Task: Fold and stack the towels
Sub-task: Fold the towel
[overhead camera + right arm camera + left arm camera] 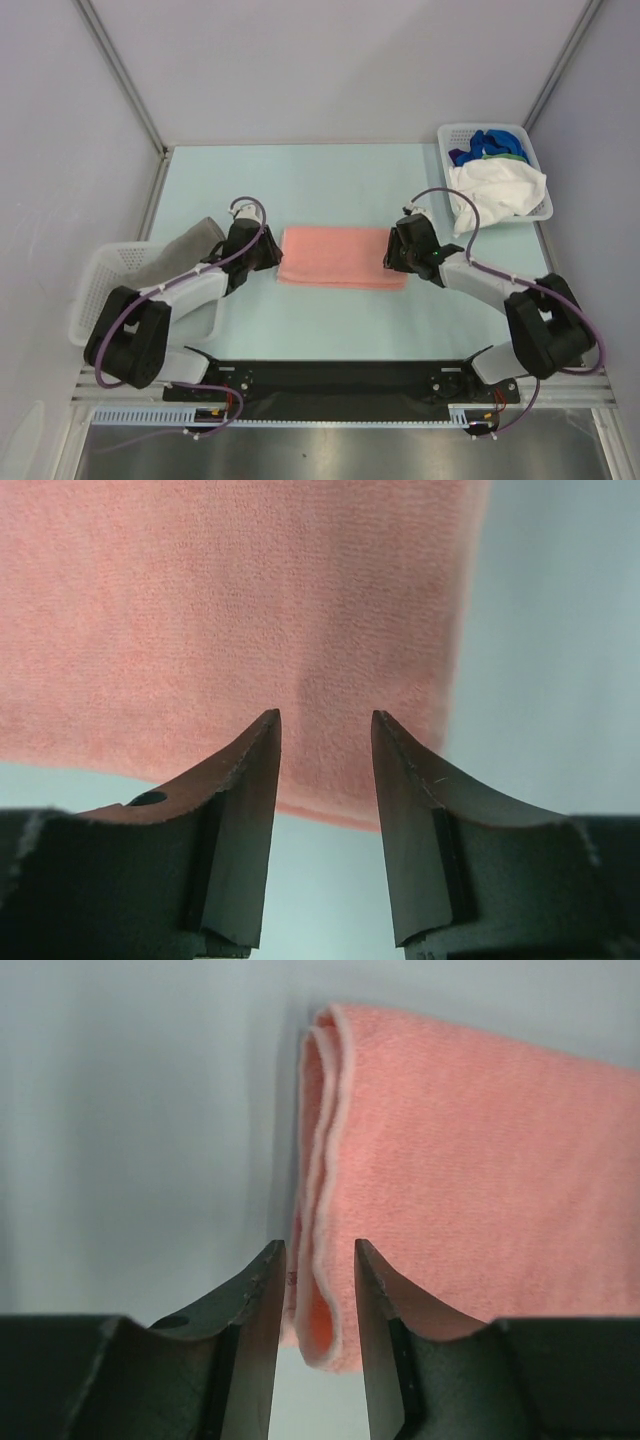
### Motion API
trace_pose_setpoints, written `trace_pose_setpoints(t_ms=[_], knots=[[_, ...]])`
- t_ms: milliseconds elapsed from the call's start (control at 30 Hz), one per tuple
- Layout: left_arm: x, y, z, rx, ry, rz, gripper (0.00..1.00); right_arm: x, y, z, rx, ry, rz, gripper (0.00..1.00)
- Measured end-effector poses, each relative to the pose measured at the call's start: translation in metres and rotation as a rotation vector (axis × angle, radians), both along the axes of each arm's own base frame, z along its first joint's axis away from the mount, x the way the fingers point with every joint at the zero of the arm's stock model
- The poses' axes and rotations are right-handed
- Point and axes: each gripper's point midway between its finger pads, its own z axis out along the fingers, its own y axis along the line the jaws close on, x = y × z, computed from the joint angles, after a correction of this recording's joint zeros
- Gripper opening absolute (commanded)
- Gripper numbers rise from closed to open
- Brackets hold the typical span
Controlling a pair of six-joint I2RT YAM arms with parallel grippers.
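I next need to grab the folded salmon pink towel with my left gripper by its layered edge (281, 268), all layers together, to stack it over the grey towel (185, 250).
A salmon pink towel (342, 257) lies folded flat in the middle of the table. My left gripper (272, 255) stands at its left end. In the left wrist view the jaws (318, 1250) are open, and the towel's layered edge (325, 1160) runs loosely between them. At the towel's right end is my right gripper (392, 255). It is open too (325, 716), and its fingers are both over the towel, by its near right corner (230, 610), without pinching it. A grey towel (185, 250) hangs out of the left basket. White (497, 190), blue (482, 145) and green (516, 157) towels are heaped in the right basket.
A white lattice basket (95, 290) stands at the table's left edge beside the left arm. Another white basket (535, 165) sits at the back right corner. Grey walls enclose the table on three sides.
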Motion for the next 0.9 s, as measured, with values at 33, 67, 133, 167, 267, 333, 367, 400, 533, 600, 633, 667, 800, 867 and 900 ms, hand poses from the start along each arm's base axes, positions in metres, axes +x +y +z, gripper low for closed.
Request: trace_pose_setpoints(t_ms=[33, 67, 133, 167, 267, 333, 367, 400, 533, 600, 633, 667, 800, 867, 900], knots=[[0.001, 0.003, -0.005, 0.018, 0.022, 0.019, 0.41, 0.002, 0.004, -0.006, -0.008, 0.017, 0.011, 0.45], [0.003, 0.004, -0.008, 0.034, 0.04, 0.031, 0.41, 0.003, 0.007, -0.013, -0.019, 0.038, 0.021, 0.45], [0.009, 0.006, -0.013, 0.051, 0.058, 0.052, 0.48, 0.006, 0.012, -0.027, -0.04, 0.07, 0.036, 0.45], [0.011, 0.006, -0.015, 0.059, 0.064, 0.059, 0.5, 0.005, 0.012, -0.034, -0.053, 0.088, 0.041, 0.45], [0.014, 0.008, -0.02, 0.076, 0.09, 0.074, 0.56, 0.006, 0.013, -0.041, -0.069, 0.097, 0.048, 0.45], [0.016, 0.006, -0.024, 0.083, 0.108, 0.073, 0.57, 0.007, 0.012, -0.041, -0.075, 0.095, 0.047, 0.45], [0.017, 0.006, -0.026, 0.087, 0.116, 0.071, 0.57, 0.006, 0.012, -0.041, -0.077, 0.094, 0.048, 0.46], [0.018, 0.005, -0.029, 0.089, 0.127, 0.068, 0.58, 0.007, 0.012, -0.042, -0.079, 0.093, 0.047, 0.46], [0.016, -0.001, -0.044, 0.086, 0.176, 0.043, 0.59, 0.007, 0.011, -0.042, -0.088, 0.089, 0.042, 0.46], [0.016, -0.005, -0.043, 0.069, 0.177, 0.028, 0.59, 0.007, 0.011, -0.042, -0.092, 0.087, 0.041, 0.46], [0.015, -0.007, -0.044, 0.067, 0.181, 0.023, 0.59, 0.008, 0.01, -0.042, -0.093, 0.085, 0.039, 0.46], [0.015, -0.008, -0.044, 0.062, 0.182, 0.017, 0.59, 0.008, 0.01, -0.042, -0.095, 0.085, 0.037, 0.46], [0.018, -0.012, -0.044, 0.053, 0.188, 0.007, 0.56, 0.01, 0.008, -0.042, -0.092, 0.081, 0.03, 0.47], [0.019, -0.013, -0.045, 0.052, 0.191, 0.006, 0.53, 0.011, 0.007, -0.042, -0.09, 0.078, 0.025, 0.47], [0.02, -0.014, -0.045, 0.051, 0.193, 0.006, 0.53, 0.012, 0.006, -0.042, -0.087, 0.077, 0.022, 0.47]])
